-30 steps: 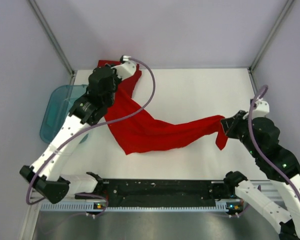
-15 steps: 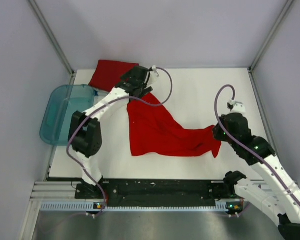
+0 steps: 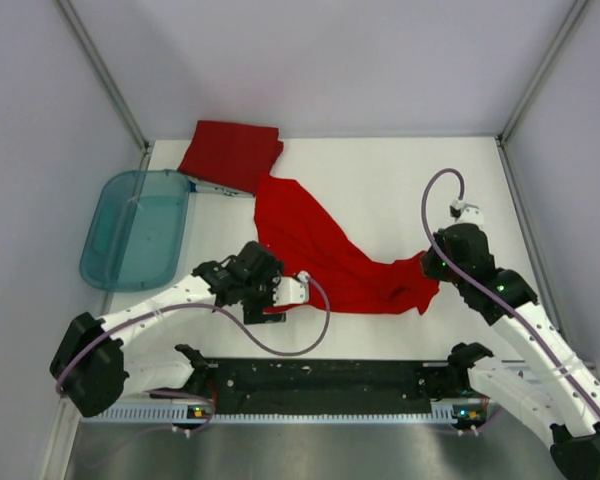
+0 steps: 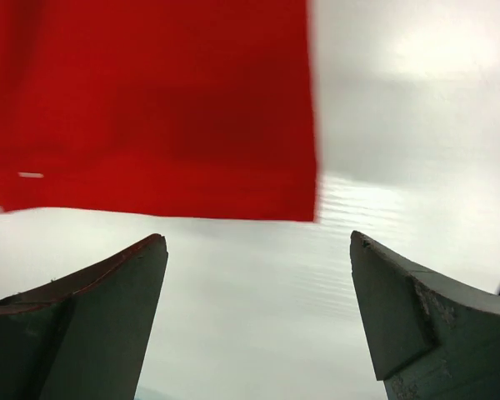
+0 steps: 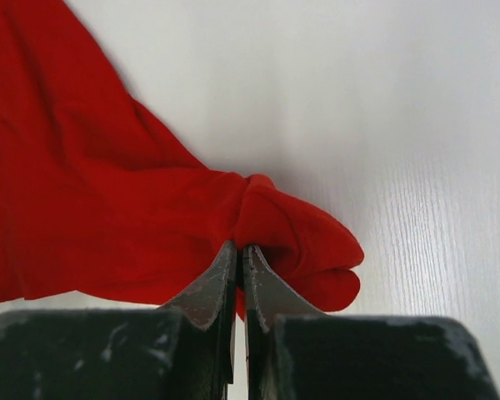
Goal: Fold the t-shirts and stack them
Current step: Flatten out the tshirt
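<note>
My left gripper needs to move about 5 cm down and about 2 cm outward to the hem before it closes on it, because white table shows between my fingertips and the red shirt's hem.
A red t-shirt (image 3: 320, 250) lies crumpled in a long diagonal across the table, from the back left toward the right. My right gripper (image 3: 431, 266) is shut on a bunched fold at its right end (image 5: 292, 242), the jaws (image 5: 241, 250) pinching the fabric. My left gripper (image 3: 276, 296) hovers open by the shirt's near left corner, nothing between its fingers (image 4: 258, 242); the shirt's hem (image 4: 150, 108) lies just ahead of the fingertips. A second t-shirt (image 3: 230, 153), folded, rests at the back left corner.
A translucent teal tub (image 3: 135, 240) stands on the table's left edge, jutting partly over it. A black rail (image 3: 320, 378) with the arm bases runs along the near edge. Grey walls close in the back and sides.
My left gripper opened, let go of the shirt's back end and swung down to the near left corner. The shirt settled flat. My right gripper shifted slightly left, still gripping.
</note>
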### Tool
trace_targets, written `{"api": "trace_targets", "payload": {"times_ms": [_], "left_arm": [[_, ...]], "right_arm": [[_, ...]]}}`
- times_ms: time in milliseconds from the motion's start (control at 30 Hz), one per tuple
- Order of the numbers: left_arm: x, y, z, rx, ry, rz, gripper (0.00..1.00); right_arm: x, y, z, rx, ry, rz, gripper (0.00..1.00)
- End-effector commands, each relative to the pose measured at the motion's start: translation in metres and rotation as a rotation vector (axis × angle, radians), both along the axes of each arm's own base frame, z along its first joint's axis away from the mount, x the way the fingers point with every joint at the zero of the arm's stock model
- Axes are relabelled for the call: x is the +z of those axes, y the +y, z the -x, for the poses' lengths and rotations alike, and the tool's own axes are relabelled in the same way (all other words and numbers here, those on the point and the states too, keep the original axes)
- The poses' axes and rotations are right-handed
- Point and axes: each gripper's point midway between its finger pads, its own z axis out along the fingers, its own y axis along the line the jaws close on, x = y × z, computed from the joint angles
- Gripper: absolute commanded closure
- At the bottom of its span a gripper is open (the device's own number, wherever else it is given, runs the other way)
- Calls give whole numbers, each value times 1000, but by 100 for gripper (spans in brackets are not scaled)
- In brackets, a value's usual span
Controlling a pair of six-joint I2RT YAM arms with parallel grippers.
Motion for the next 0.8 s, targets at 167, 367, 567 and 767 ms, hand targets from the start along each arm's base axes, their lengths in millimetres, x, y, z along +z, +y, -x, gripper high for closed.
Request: {"api": "trace_targets", "payload": {"times_ms": [167,367,567,767], "left_arm": [[-63,5,8,-39,60,-62,5],[-77,4,-12,40,49,-117,7],[-86,-2,-11,17,77,-130,23],[-82,19,-15,31,86,-262,100]], "right_arm": [[9,0,-8,-4,-40,-38,100],[4,-2,-10,-10,-27,-30,100],[6,-3,-15,-9,-26,-22,100],[21,-15,-19,-40,-61,-35,100]]}}
